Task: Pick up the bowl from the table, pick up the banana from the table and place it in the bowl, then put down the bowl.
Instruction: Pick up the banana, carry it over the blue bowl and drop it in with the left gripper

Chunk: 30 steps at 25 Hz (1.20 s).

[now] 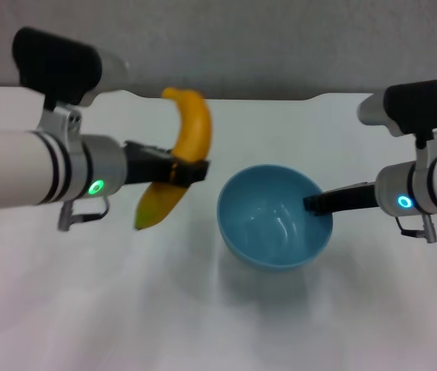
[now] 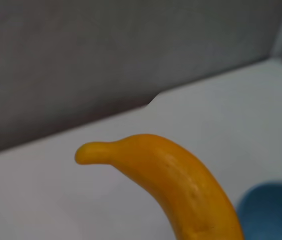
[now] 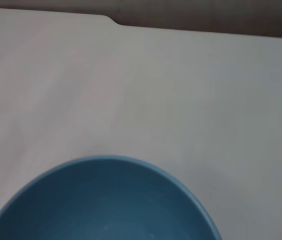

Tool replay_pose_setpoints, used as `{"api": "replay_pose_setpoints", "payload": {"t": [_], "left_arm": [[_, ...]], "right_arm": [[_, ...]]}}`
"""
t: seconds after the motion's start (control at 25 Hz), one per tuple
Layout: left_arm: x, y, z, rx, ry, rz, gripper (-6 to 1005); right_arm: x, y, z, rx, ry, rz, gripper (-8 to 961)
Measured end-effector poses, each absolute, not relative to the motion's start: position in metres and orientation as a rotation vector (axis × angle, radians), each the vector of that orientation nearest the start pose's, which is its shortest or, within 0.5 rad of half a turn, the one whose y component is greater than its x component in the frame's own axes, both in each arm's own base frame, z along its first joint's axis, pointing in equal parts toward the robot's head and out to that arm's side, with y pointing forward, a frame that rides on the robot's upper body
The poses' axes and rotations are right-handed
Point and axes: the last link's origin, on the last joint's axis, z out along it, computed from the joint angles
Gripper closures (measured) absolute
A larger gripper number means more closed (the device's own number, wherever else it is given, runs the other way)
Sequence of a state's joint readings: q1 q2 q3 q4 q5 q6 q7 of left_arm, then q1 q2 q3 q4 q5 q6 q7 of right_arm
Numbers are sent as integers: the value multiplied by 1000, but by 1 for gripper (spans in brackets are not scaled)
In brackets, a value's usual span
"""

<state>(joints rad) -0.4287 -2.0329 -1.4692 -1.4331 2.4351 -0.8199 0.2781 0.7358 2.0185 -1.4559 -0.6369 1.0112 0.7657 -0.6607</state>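
I should line the banana up with the bowl and lower my left gripper about 6 cm before opening it: the banana is still beside the bowl (image 1: 268,220), outside its rim.
My left gripper (image 1: 189,171) is shut on the banana (image 1: 178,158) around its middle and holds it upright above the table (image 1: 87,309), just left of the bowl. The banana also shows in the left wrist view (image 2: 180,185). My right gripper (image 1: 316,203) is shut on the right rim of the light-blue bowl (image 1: 268,220) and holds it tilted above the table, casting a shadow below. The bowl is empty. It fills the lower part of the right wrist view (image 3: 101,205) and shows at a corner of the left wrist view (image 2: 270,210).
The white table has a dark notch in its far edge (image 1: 272,99), also seen in the right wrist view (image 3: 113,21). A grey wall (image 1: 280,46) stands behind the table.
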Motion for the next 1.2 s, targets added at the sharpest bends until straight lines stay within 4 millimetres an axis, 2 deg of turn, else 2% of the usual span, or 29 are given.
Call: {"api": "replay_pose_setpoints", "payload": {"t": [0.12, 0.28, 0.48, 0.68, 0.84, 0.88, 1.2], "left_arm": [[-124, 383, -15, -2317, -890, -351, 508], [-109, 382, -16, -2328, -890, -465, 509], [-105, 381, -21, -2333, -924, -537, 509], [-103, 378, -34, -2354, -958, -614, 509], [-109, 377, -44, -2363, -985, -651, 509], [-117, 378, -47, -2360, -1009, -652, 509], [-139, 380, -57, -2355, -1043, -671, 509]], "right_arm": [[231, 423, -60, -2306, 1240, 19, 926], [228, 424, -63, -2307, 1262, 31, 926], [213, 426, -69, -2339, 1259, 70, 926], [209, 427, -70, -2341, 1259, 82, 926], [204, 429, -69, -2342, 1270, 115, 926], [203, 429, -69, -2346, 1265, 118, 926], [198, 429, -71, -2360, 1267, 134, 927]]}}
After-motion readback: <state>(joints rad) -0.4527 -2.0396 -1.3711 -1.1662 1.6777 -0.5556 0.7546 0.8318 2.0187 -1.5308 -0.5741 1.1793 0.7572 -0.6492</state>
